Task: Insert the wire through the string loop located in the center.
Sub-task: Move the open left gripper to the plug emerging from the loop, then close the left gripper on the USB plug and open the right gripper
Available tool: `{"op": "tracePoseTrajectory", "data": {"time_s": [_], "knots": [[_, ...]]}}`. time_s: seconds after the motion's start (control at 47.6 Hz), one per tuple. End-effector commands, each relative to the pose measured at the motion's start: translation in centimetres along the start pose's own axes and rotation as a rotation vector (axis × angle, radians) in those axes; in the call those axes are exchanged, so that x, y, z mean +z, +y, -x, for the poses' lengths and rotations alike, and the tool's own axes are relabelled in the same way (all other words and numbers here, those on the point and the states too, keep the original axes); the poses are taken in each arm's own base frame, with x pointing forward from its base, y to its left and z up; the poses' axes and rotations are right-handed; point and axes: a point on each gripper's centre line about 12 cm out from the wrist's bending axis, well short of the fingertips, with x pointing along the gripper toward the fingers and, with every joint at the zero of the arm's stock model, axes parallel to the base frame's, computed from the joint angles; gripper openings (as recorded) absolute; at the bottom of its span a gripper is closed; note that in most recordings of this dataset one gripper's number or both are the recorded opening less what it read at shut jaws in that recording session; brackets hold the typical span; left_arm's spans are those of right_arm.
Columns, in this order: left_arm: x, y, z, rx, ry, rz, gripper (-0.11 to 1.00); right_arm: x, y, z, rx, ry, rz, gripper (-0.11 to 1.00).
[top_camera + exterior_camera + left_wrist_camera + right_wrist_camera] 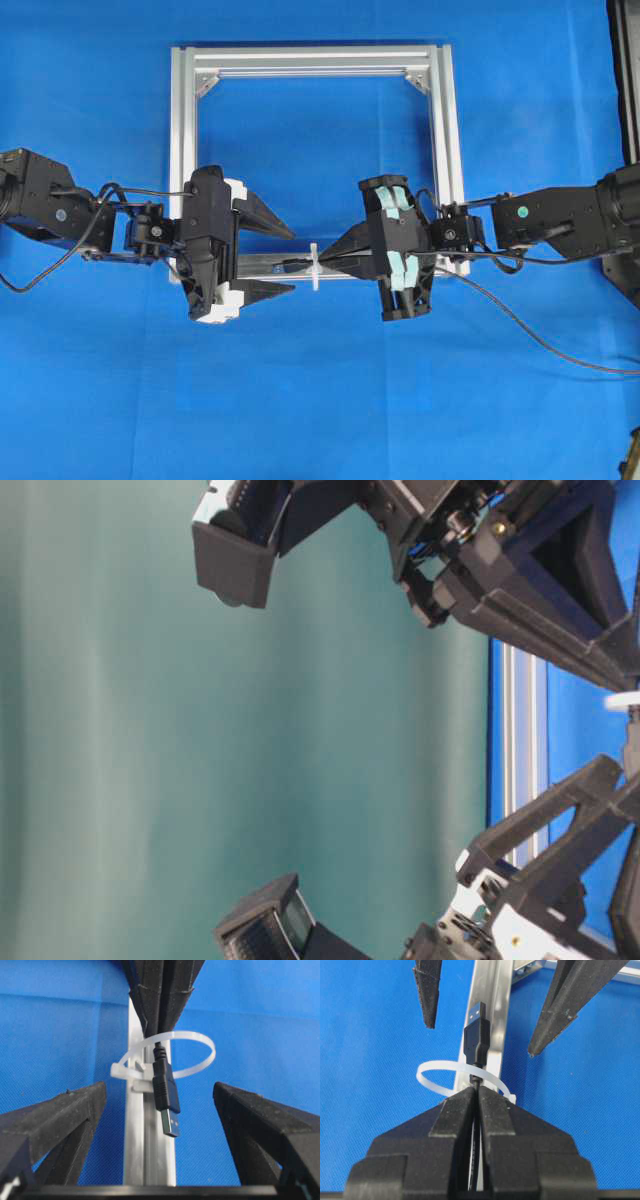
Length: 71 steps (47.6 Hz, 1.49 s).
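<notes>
My left gripper grabs the plug by its metal-tipped front end (288,265) next, since my right gripper and the string loop crowd the cable behind the plug.
My right gripper (476,1089) is shut on the wire just behind its plug. The black plug (476,1040) with its metal tip has passed through the white plastic loop (432,1077) and points at my left gripper. The loop (200,1055) rings the cable over the silver frame bar (150,1160). My left gripper (159,1087) stands open, one finger on either side of the plug (166,1095), without touching it. Overhead, both grippers meet at the loop (314,266) on the frame's near bar, the left gripper (294,262) facing the right gripper (336,262).
The square aluminium frame (310,60) lies flat on the blue cloth, with corner brackets at the far corners. The rest of the wire (540,335) trails from the right gripper toward the right edge. A dark stand (625,80) rises at the far right.
</notes>
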Motion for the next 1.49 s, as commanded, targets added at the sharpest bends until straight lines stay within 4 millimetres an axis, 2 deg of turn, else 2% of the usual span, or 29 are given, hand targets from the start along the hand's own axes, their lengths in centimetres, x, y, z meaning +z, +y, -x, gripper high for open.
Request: {"op": "tracePoseTrajectory", "data": {"time_s": [0.0,0.903,1.029,1.071,1.134,1.345,1.387,1.471], "knots": [[1.11,-0.24,-0.05,-0.007,-0.032,-0.001,0.92,0.83,0.09,0.12,0.002,-0.026,0.000,-0.03],[1.02,-0.31,-0.12,-0.007,-0.014,0.011,0.91,0.83,0.09,0.12,0.002,-0.026,0.000,-0.03],[0.79,-0.30,-0.22,-0.005,0.012,0.013,0.89,0.83,0.09,0.12,0.002,-0.026,0.000,-0.03],[0.76,-0.31,-0.26,-0.005,0.021,0.013,0.85,0.75,0.08,0.13,0.002,-0.023,0.000,-0.03],[0.74,-0.38,-0.30,-0.006,0.029,0.015,0.72,0.83,0.09,0.12,0.002,-0.026,0.000,-0.03],[0.93,-0.42,-0.33,-0.007,0.023,0.013,0.13,0.81,0.09,0.12,0.002,-0.024,0.000,-0.03],[0.85,-0.47,-0.35,-0.008,0.026,0.012,0.08,0.81,0.09,0.12,0.002,-0.024,0.000,-0.03],[0.90,-0.59,-0.32,-0.011,0.023,0.011,0.08,0.81,0.09,0.12,0.002,-0.024,0.000,-0.03]]}}
